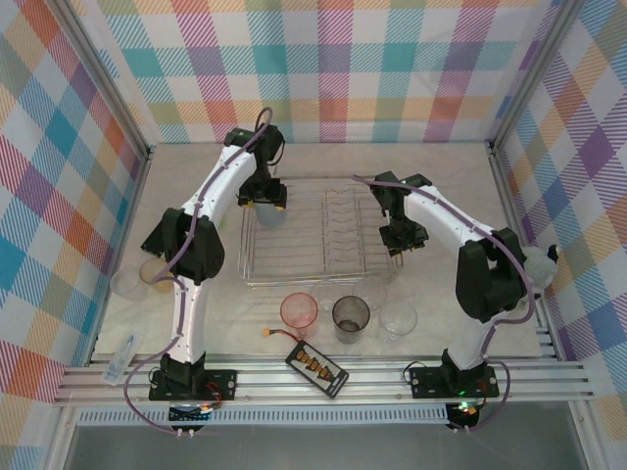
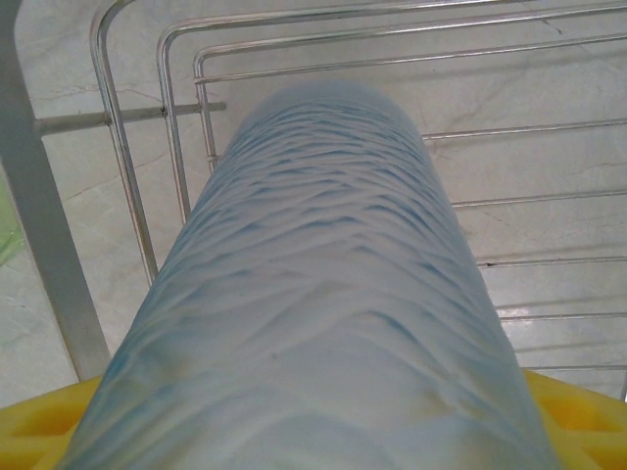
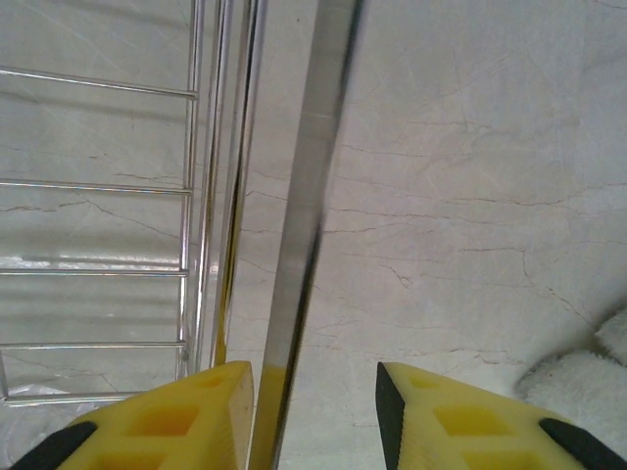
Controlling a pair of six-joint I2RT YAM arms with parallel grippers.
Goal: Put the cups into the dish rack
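Note:
The ribbed blue cup would end in the rack, standing on the wires inside the corner of the rack's rim, so my left gripper needs to open.
The wire dish rack (image 1: 338, 277) lies mid-table. At its far left corner my left gripper (image 1: 266, 203) is shut on a ribbed blue cup (image 2: 323, 294), which stands on the rack's wires (image 2: 176, 147) between the yellow fingers (image 2: 39, 426). My right gripper (image 3: 313, 392) is open at the rack's right edge, and the rim wire (image 3: 304, 196) runs between its fingers, close to the left one. A pink cup (image 1: 299, 310), a smoky grey cup (image 1: 351, 316) and a clear cup (image 1: 398, 317) stand in front of the rack. Two pale cups (image 1: 147, 277) stand by the left arm.
A black battery pack (image 1: 316, 369) with an orange lead lies near the front edge between the arm bases. Something white and fluffy (image 3: 578, 377) sits on the table right of the right gripper. Checked walls close in the sides and back.

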